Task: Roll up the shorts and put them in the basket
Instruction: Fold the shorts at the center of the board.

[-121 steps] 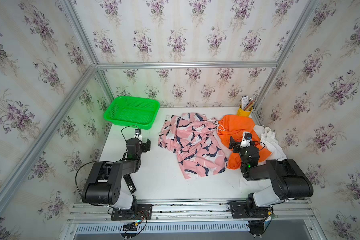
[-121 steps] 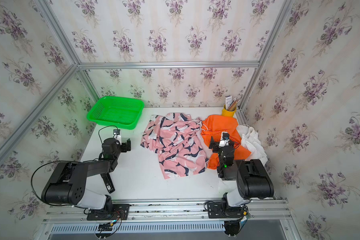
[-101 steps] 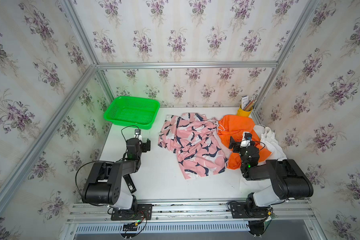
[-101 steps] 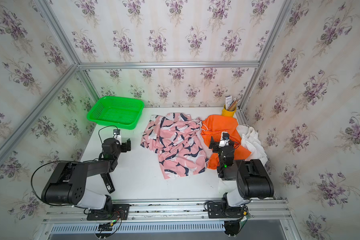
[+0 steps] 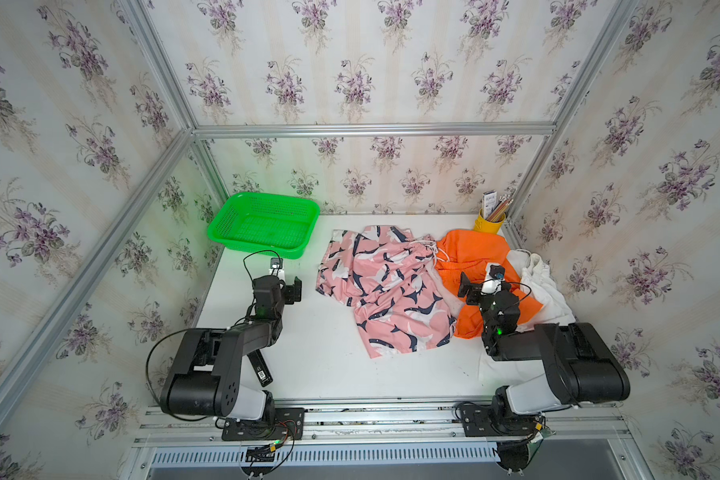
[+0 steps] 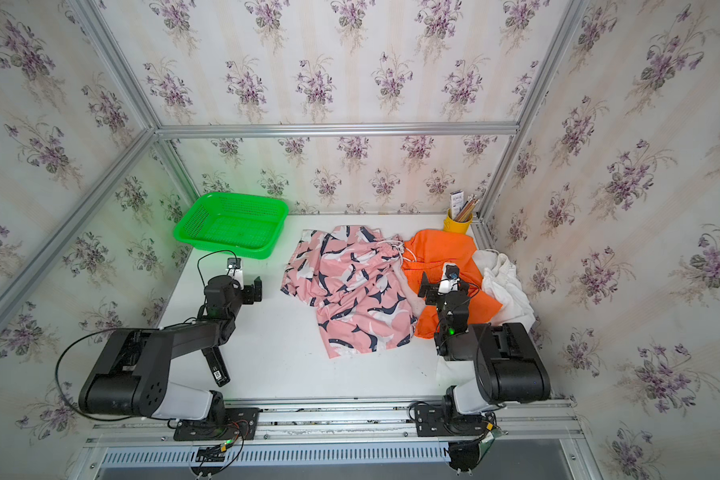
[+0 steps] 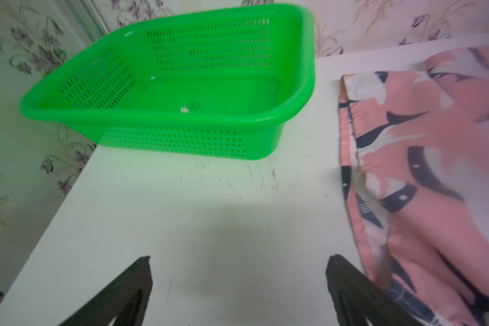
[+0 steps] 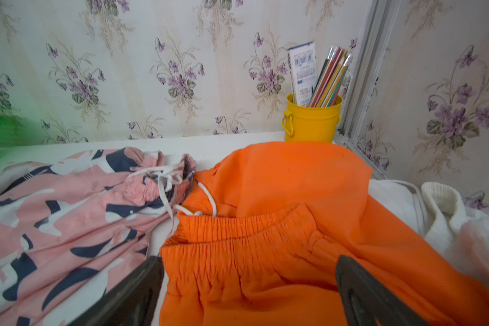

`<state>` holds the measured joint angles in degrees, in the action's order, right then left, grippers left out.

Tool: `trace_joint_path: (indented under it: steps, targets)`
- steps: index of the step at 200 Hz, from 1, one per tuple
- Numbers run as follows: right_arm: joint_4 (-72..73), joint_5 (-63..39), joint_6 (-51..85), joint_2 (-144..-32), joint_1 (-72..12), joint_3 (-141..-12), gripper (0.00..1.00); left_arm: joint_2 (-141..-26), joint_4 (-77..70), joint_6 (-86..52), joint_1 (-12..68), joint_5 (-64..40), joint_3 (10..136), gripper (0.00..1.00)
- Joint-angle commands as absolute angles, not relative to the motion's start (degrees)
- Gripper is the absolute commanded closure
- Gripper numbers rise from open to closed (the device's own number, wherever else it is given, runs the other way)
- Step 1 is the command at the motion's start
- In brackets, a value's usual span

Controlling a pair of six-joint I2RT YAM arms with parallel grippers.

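Note:
I will next lift the pink shorts [image 5: 385, 291] by the waistband near the white drawstring with my right gripper, so the legs can be straightened for rolling.
Three shorts lie crumpled on the white table [image 5: 321, 361]. The pink printed shorts [image 5: 385, 291] [image 6: 350, 291] [image 7: 435, 158] [image 8: 62, 220] are in the middle. The orange shorts [image 5: 470, 253] [image 6: 437, 249] [image 8: 280, 197] overlap their right side. Against the right wall, the white shorts [image 5: 545, 286] [image 6: 508, 282] [image 8: 441, 209] are partly under the orange ones. My left gripper [image 5: 283, 284] [image 6: 248, 286] [image 7: 239, 258] is open over bare table, just left of the pink shorts' edge. My right gripper [image 5: 484, 286] [image 6: 443, 286] [image 8: 249, 259] hangs open over the orange waistband, holding nothing.
A green plastic basket [image 5: 258, 249] [image 6: 225, 245] [image 7: 181, 115] stands at the back left, with nothing but a small scrap in it. A yellow cup [image 5: 489, 224] [image 6: 457, 224] [image 8: 311, 124] of pencils sits in the back right corner. Papered walls enclose three sides.

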<state>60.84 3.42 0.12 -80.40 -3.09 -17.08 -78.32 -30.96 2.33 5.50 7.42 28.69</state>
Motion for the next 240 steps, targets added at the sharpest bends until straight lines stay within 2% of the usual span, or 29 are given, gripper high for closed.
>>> trace_joint_path:
  steps: [1,35,62,85,120,151,178,185,190,210,218,223,240]
  targets:
    - [40.0,3.1,2.8,-76.8,-3.3,-25.2,0.01,-74.1,-10.6,-2.0,8.2,16.4,36.2,0.01]
    - [17.3,-8.5,10.8,-83.5,-3.8,-41.6,0.11,-71.3,10.1,-8.2,20.1,17.2,44.3,0.01]
    - [8.9,-20.0,13.1,-93.3,-5.8,-54.3,0.21,-71.2,20.7,-17.4,33.1,13.2,48.5,0.01]
    - [3.3,-21.1,13.3,-100.4,-8.8,-63.6,0.29,-73.7,26.6,-27.6,43.1,11.3,50.5,0.01]
    - [-2.9,-19.4,14.7,-109.8,-10.5,-73.2,0.31,-80.1,33.7,-39.6,53.0,9.8,53.3,0.01]
    - [-5.8,-15.3,15.1,-116.1,-10.5,-78.9,0.34,-86.8,32.9,-42.8,56.1,5.7,54.3,0.01]
    - [-6.8,-15.9,14.5,-119.7,-10.5,-82.2,0.37,-92.6,33.0,-43.1,56.4,3.1,56.7,0.00]
    - [-6.9,-16.4,14.6,-120.2,-10.5,-82.8,0.40,-93.9,32.6,-43.1,56.4,2.8,56.9,0.03]
    - [-7.0,-16.8,14.5,-120.6,-10.5,-83.3,0.46,-94.6,32.1,-42.9,56.4,2.2,57.1,0.07]
    - [-7.5,-18.3,14.0,-121.2,-10.5,-84.6,0.85,-96.9,31.1,-41.9,56.4,1.0,57.5,0.36]
    - [-7.4,-18.4,14.1,-120.7,-10.5,-84.4,0.96,-97.3,30.9,-41.4,56.4,1.2,57.4,0.46]
    - [-7.2,-18.5,14.1,-120.2,-10.6,-84.1,1.00,-97.4,31.0,-41.3,56.3,1.7,57.2,0.53]
    - [-6.7,-18.5,14.7,-118.4,-10.6,-82.8,1.00,-97.0,30.7,-40.9,55.4,2.5,55.9,0.70]
